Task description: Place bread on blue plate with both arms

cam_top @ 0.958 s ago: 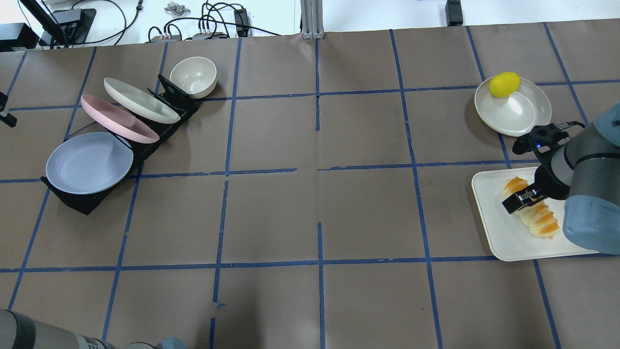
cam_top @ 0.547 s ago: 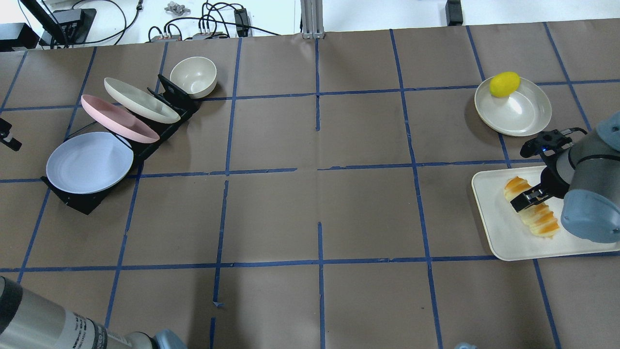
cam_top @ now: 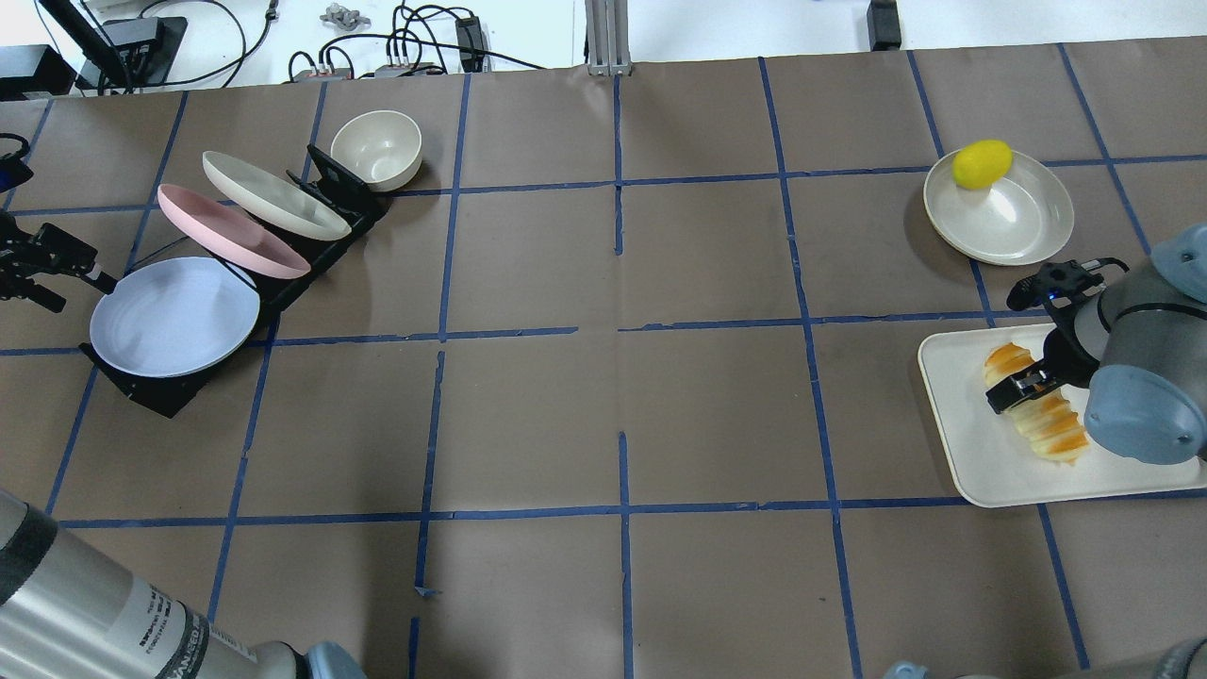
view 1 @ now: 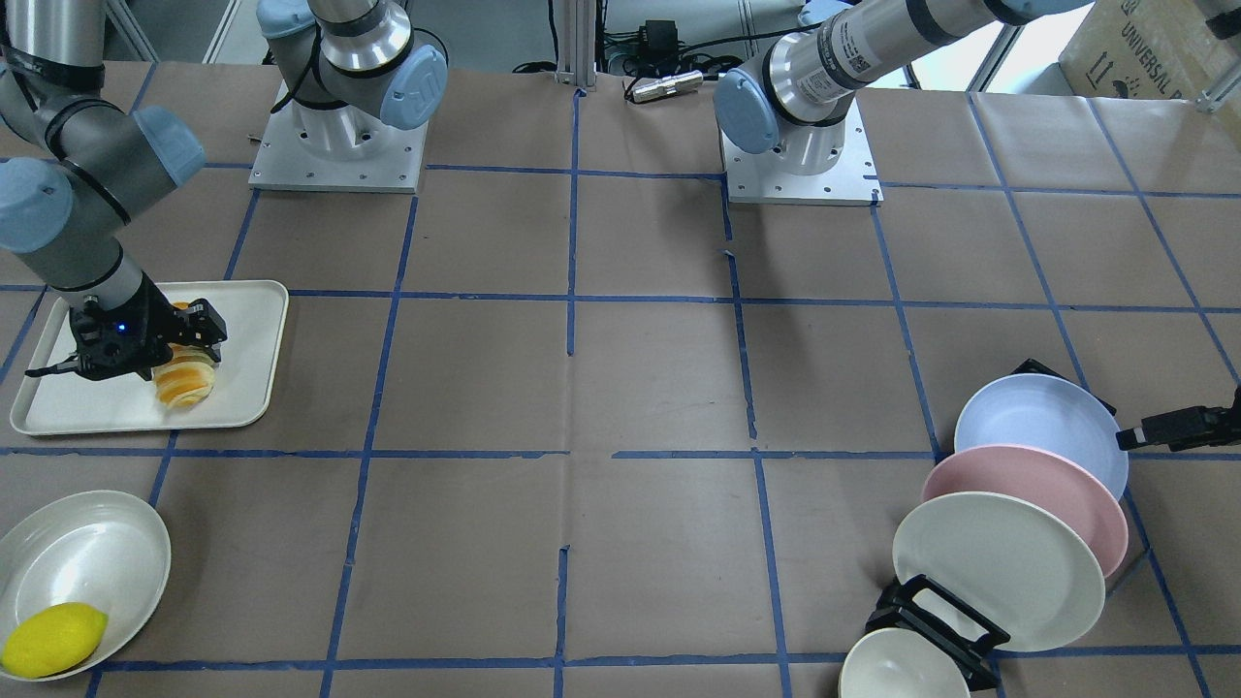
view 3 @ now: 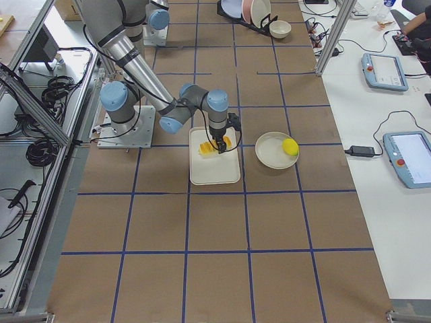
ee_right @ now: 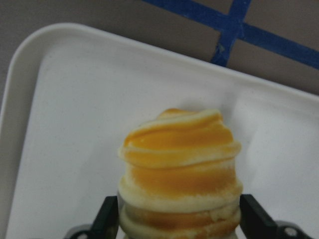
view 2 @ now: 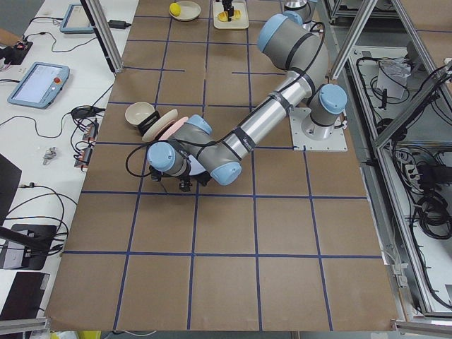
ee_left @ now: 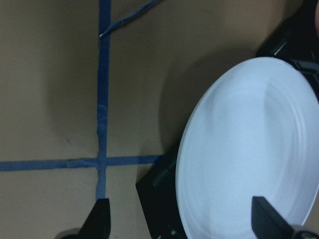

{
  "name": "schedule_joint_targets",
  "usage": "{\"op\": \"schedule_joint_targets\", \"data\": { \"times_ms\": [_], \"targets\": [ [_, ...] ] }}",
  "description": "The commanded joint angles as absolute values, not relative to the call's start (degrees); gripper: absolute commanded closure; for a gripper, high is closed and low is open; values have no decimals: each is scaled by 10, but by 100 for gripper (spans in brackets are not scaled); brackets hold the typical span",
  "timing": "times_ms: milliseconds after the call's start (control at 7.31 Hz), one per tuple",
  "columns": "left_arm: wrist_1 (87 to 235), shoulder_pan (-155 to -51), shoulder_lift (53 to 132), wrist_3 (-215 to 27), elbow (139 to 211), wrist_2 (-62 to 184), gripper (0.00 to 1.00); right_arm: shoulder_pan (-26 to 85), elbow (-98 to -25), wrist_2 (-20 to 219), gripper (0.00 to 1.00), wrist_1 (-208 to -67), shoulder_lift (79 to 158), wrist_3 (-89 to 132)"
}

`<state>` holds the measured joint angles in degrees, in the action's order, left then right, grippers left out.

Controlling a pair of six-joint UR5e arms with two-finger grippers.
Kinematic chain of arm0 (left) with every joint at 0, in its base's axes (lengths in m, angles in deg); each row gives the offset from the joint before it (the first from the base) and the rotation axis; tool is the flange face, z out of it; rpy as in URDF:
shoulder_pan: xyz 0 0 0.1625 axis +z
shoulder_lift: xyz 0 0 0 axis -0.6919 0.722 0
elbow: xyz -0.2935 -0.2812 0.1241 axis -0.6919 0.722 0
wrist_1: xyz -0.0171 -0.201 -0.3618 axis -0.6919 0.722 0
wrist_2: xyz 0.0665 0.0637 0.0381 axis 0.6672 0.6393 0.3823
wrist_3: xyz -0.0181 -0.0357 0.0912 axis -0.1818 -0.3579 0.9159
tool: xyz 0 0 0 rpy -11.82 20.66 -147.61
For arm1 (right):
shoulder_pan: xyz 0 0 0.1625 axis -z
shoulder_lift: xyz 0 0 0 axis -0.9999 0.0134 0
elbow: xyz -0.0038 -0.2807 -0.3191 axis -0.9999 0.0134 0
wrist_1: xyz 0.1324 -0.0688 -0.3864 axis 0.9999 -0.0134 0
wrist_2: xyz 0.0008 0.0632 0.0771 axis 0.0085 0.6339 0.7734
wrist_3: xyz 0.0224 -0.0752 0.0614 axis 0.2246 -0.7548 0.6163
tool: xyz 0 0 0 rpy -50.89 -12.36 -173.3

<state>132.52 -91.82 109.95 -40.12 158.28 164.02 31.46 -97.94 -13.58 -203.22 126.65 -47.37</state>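
Note:
My left gripper grips the plate by its thin outer rim (view 1: 1121, 446) next, since the blue plate's round side (view 1: 1038, 421) is far wider than the gripper's open fingers.
The bread (cam_top: 1047, 424), striped orange and cream, lies on a white tray (cam_top: 981, 476) at the right. My right gripper (cam_top: 1023, 385) is down over its middle. In the right wrist view the open fingers (ee_right: 107, 221) flank the bread (ee_right: 179, 159) closely on both sides. The blue plate (cam_top: 174, 316) leans in a black rack (cam_top: 156, 396) at the left. My left gripper (cam_top: 57, 269) is at its far-left rim. In the left wrist view it is open (ee_left: 182, 224), with the rim of the plate (ee_left: 249, 149) between the fingers.
A pink plate (cam_top: 231, 231), a cream plate (cam_top: 273, 195) and a cream bowl (cam_top: 377, 149) stand in the same rack behind the blue plate. A yellow lemon (cam_top: 982, 163) lies in a cream plate (cam_top: 1014, 222) beyond the tray.
My left gripper has come in from the left edge and now sits at the blue plate's rim. My right gripper has come down over the bread, which still lies on the tray.

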Motion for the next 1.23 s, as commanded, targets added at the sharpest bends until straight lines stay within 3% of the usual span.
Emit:
{"op": "schedule_joint_targets", "data": {
  "times_ms": [0,137,274,547,684,1095],
  "targets": [
    [1323,-919,1119,-402,1585,1614,2,311,-980,-139,97,-2019,1284,-474],
    [1323,-919,1120,-402,1593,1614,8,311,-978,-141,98,-1999,1310,-472],
    [1323,-919,1125,-402,1590,1614,22,307,-967,-148,98,-1940,1369,-465],
    [1325,-921,1125,-402,1584,1613,70,281,-884,-170,98,-1745,1478,-451],
    [1326,-925,1123,-403,1582,1608,85,271,-834,-170,98,-1633,1518,-433],
    [1349,-929,1110,-402,1551,1605,91,226,-729,-146,97,-1404,1612,-298]
  ]
}}
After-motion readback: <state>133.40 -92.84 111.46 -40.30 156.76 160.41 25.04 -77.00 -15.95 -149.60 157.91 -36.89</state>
